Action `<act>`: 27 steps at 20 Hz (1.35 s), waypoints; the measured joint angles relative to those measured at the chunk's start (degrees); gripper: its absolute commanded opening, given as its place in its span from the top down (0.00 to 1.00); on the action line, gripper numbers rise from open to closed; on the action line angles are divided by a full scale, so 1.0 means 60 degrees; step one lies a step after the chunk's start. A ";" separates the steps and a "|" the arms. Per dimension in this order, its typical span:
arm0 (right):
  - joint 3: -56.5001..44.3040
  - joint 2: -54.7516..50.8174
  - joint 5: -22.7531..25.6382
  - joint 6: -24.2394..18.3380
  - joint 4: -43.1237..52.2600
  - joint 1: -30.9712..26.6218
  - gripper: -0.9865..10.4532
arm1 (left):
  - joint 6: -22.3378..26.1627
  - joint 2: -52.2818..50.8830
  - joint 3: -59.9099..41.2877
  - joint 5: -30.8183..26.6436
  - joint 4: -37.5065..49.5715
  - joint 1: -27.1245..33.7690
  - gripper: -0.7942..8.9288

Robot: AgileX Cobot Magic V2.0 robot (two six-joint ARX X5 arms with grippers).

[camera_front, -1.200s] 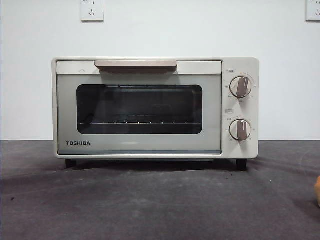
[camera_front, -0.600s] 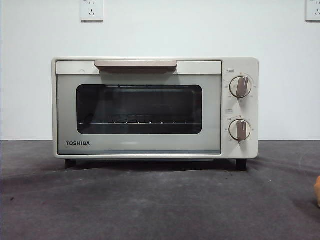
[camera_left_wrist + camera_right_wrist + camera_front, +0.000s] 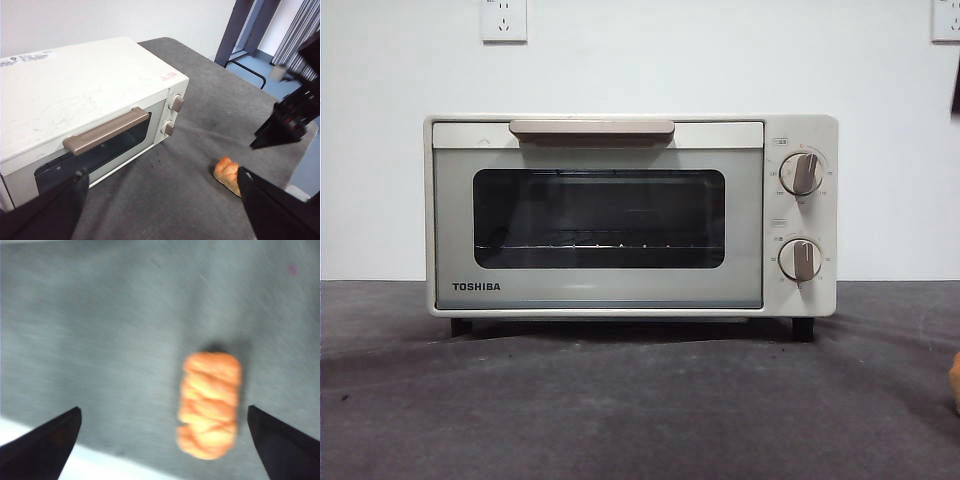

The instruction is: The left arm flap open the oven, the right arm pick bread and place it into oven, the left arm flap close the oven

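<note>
My right gripper needs to take hold of the golden-orange bread [image 3: 209, 404] by the bread's long sides, across its narrow width, because it is long from end to end.
The cream-white oven [image 3: 630, 215] stands mid-table with its glass door shut and its beige handle [image 3: 592, 129] on top. In the left wrist view the oven [image 3: 85, 100] lies beyond my left gripper [image 3: 162, 207], which hovers open, apart from the handle [image 3: 106, 131]. The golden-orange bread [image 3: 227, 172] lies on the cloth to the right of the oven; only a sliver of the bread [image 3: 955, 380] shows in the front view. My right gripper [image 3: 162, 440] hangs open above the bread [image 3: 209, 404], not touching it. The right arm [image 3: 285, 117] shows over the bread.
A dark grey cloth [image 3: 640, 400] covers the table. Two knobs [image 3: 802, 215] sit on the oven's right side. A pale strip [image 3: 75, 465] marks the table's edge near the bread. A white wall [image 3: 640, 60] with sockets stands behind the oven.
A black tip of an arm has come into the front view high at the right edge. The oven and the bread have not moved.
</note>
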 measured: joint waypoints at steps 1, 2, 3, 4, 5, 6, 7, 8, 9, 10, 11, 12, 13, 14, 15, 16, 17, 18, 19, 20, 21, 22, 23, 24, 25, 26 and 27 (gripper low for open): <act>-0.0248 0.0259 0.0160 0.0011 0.0157 0.0073 0.38 | -0.0004 0.0000 0.0000 0.0000 0.0000 0.0000 0.43; -0.0557 0.0495 0.0208 0.0015 0.0361 0.0146 0.38 | -0.0062 0.0000 0.0000 0.0000 0.0000 0.0000 0.43; -0.0849 0.0678 0.0229 0.0036 0.0521 0.0230 0.38 | -0.0171 0.0000 0.0000 0.0000 0.0004 0.0000 0.43; -0.1198 0.0874 0.0237 0.0102 0.0765 0.0350 0.38 | -0.0240 0.0000 0.0000 0.0000 0.0004 0.0000 0.43; -0.1504 0.1035 0.0240 0.0153 0.1096 0.0415 0.38 | -0.0288 0.0000 0.0000 0.0000 0.0004 0.0000 0.44; -0.1774 0.1206 0.0240 0.0193 0.1475 0.0463 0.38 | -0.0313 0.0000 0.0000 0.0000 0.0007 0.0000 0.44; -0.2007 0.1381 0.0237 0.0270 0.1861 0.0470 0.38 | -0.0364 0.0000 0.0000 0.0000 0.0025 0.0000 0.44; -0.2149 0.1555 0.0244 0.0346 0.2116 0.0477 0.38 | -0.0379 0.0000 0.0000 0.0000 0.0073 0.0000 0.44; -0.2197 0.1738 0.0306 0.0408 0.2291 0.0528 0.39 | -0.0397 0.0000 0.0000 0.0000 0.0106 0.0000 0.44; -0.2193 0.1909 0.0474 0.0430 0.2459 0.0550 0.41 | -0.0401 0.0000 0.0000 0.0000 0.0109 0.0000 0.44; -0.2193 0.2073 0.0674 0.0437 0.2583 0.0605 0.43 | -0.0401 0.0000 0.0000 0.0000 0.0113 0.0000 0.44; -0.2193 0.2237 0.0769 0.0433 0.2623 0.0663 0.44 | -0.0404 0.0004 0.0000 0.0000 0.0109 0.0000 0.44; -0.2193 0.2404 0.0776 0.0437 0.2630 0.0714 0.45 | -0.0404 0.0015 0.0000 -0.0004 0.0113 0.0000 0.44; -0.2193 0.2586 0.0776 0.0437 0.2626 0.0758 0.45 | -0.0404 0.0025 0.0000 0.0000 0.0109 0.0000 0.44; -0.2193 0.2761 0.0772 0.0433 0.2630 0.0776 0.48 | -0.0415 0.0066 0.0000 0.0000 0.0113 0.0000 0.44; -0.2193 0.2903 0.0776 0.0433 0.2648 0.0798 0.52 | -0.0430 0.0113 0.0000 -0.0004 0.0113 0.0000 0.44; -0.2193 0.3009 0.0776 0.0433 0.2685 0.0812 0.57 | -0.0433 0.0164 0.0000 0.0000 0.0113 0.0000 0.44; -0.2193 0.3096 0.0776 0.0433 0.2699 0.0816 0.62 | -0.0444 0.0229 0.0000 -0.0004 0.0113 0.0000 0.44; -0.2193 0.3144 0.0772 0.0430 0.2692 0.0823 0.69 | -0.0481 0.0306 0.0000 0.0000 0.0113 0.0000 0.44; -0.2193 0.3155 0.0772 0.0426 0.2699 0.0823 0.75 | -0.0565 0.0393 0.0000 0.0000 0.0109 0.0000 0.44; -0.2193 0.3136 0.0743 0.0426 0.2688 0.0823 0.80 | -0.0667 0.0514 0.0000 0.0000 0.0113 0.0000 0.44; -0.2193 0.3075 0.0732 0.0430 0.2626 0.0820 0.83 | -0.0707 0.0674 0.0000 0.0000 0.0124 0.0000 0.46; -0.2186 0.2900 0.0608 0.0433 0.2521 0.0820 0.83 | -0.0725 0.0885 0.0004 0.0000 0.0138 0.0000 0.51; -0.2167 0.2634 0.0361 0.0433 0.2470 0.0823 0.83 | -0.0740 0.1173 0.0044 0.0000 0.0131 0.0000 0.58; -0.2084 0.2302 0.0036 0.0433 0.2390 0.0823 0.83 | -0.0758 0.1548 0.0135 0.0000 0.0135 0.0000 0.65; -0.1916 0.1894 -0.0302 0.0433 0.2291 0.0823 0.83 | -0.0758 0.2029 0.0270 0.0000 0.0149 0.0000 0.74; -0.1752 0.1519 -0.0550 0.0433 0.2226 0.0823 0.83 | -0.0758 0.2452 0.0390 -0.0004 0.0153 0.0000 0.80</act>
